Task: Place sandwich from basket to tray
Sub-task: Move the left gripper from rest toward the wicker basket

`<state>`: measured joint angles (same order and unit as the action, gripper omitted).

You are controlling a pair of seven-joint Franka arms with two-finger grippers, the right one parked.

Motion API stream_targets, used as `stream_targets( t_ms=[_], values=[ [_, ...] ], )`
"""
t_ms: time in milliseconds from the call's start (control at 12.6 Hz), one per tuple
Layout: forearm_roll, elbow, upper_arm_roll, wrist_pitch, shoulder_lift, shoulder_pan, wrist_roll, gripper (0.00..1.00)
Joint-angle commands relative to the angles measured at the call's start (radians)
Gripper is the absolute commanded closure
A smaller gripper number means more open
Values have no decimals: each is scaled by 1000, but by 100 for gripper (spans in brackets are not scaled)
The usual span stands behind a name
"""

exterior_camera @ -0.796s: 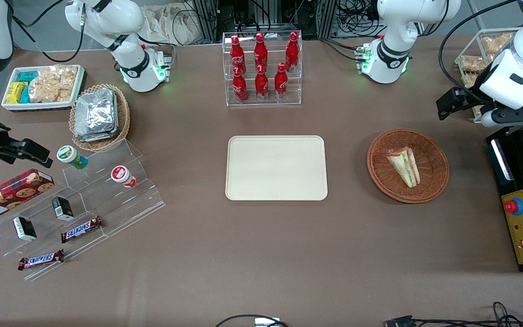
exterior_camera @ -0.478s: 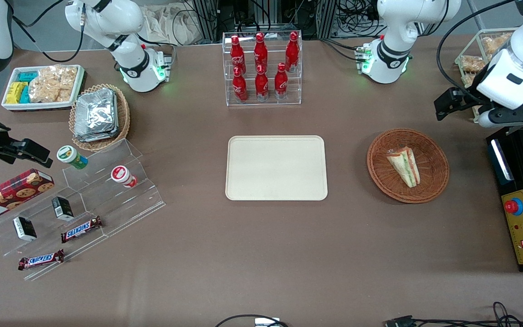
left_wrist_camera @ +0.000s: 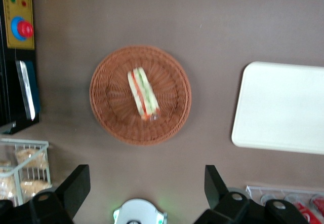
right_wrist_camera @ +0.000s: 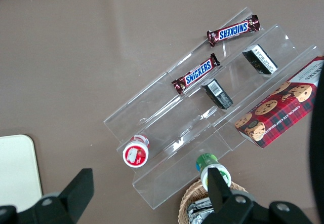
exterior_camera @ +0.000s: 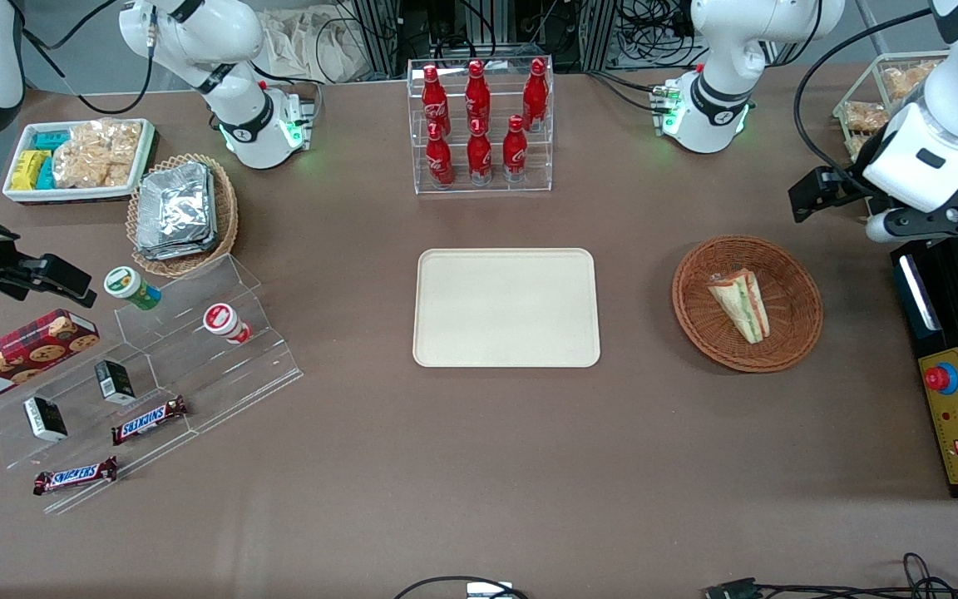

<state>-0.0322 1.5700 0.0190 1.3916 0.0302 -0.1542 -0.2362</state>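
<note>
Next, my left gripper should grab the sandwich by its clear wrap's crinkled end (exterior_camera: 724, 285). Then I should move the sandwich from basket to tray (exterior_camera: 506, 306).
The sandwich (exterior_camera: 741, 304), a wrapped white-bread wedge with green and orange-red filling, lies in the round brown wicker basket (exterior_camera: 795, 333). It also shows in the left wrist view (left_wrist_camera: 143, 93), in the middle of the basket (left_wrist_camera: 109, 117). The cream tray (exterior_camera: 506, 308) lies bare at the table's middle, beside the basket; its edge shows in the left wrist view (left_wrist_camera: 278, 107). My left gripper (exterior_camera: 916, 220) hovers high, a little farther from the front camera than the basket and toward the working arm's end. In the left wrist view the gripper (left_wrist_camera: 147, 176) is open and empty.
A black control box (exterior_camera: 953, 374) with a red button stands beside the basket at the working arm's end. A white wire rack (exterior_camera: 878, 100) of snacks is under my arm. A clear rack of red bottles (exterior_camera: 479, 125) stands farther back than the tray.
My left gripper has drifted slightly sideways toward the basket. The sandwich, basket and tray have not moved.
</note>
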Motion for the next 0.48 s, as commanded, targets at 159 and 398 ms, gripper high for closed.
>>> stream_targets(
  t_ms=[159, 398],
  values=[
    [3, 291, 7, 76, 170, 10, -67, 0],
    [-6, 386, 6, 84, 218, 16, -251, 0]
  ],
)
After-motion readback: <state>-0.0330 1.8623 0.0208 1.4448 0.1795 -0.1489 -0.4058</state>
